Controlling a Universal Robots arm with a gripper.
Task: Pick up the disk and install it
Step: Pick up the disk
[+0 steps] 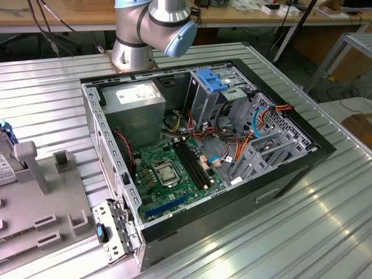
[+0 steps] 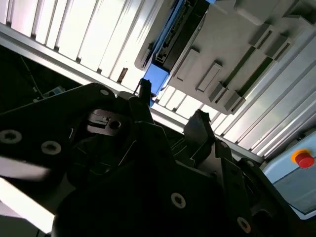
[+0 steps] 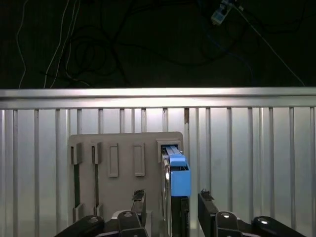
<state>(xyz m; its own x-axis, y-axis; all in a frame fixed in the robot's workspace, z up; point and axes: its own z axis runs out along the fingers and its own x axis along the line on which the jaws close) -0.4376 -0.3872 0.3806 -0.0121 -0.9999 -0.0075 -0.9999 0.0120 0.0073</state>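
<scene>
The disk will go into the computer case (image 1: 203, 157) to be installed, and next my gripper will pick it up by its blue carrier frame (image 1: 7, 131) for that.
The disk (image 3: 174, 190) stands on edge in a slot of a grey holder plate (image 3: 123, 158), its blue carrier frame (image 3: 179, 175) facing up at me. My gripper (image 3: 173, 210) is open above it, one black finger (image 3: 139, 205) on each side of the disk and not touching it. In the second wrist view the same disk (image 2: 165, 47) lies beyond the open gripper (image 2: 172, 106). In the exterior view the disk (image 1: 4, 165) sits at the far left edge on the holder plate (image 1: 52, 203).
An open computer case (image 1: 203, 157) lies on the ribbed metal table (image 1: 302, 232), with motherboard, power-supply box (image 1: 136, 99) and a drive cage with blue tabs (image 1: 218, 87). The arm's base (image 1: 133, 52) stands behind it. A red stop button (image 2: 303, 159) is nearby.
</scene>
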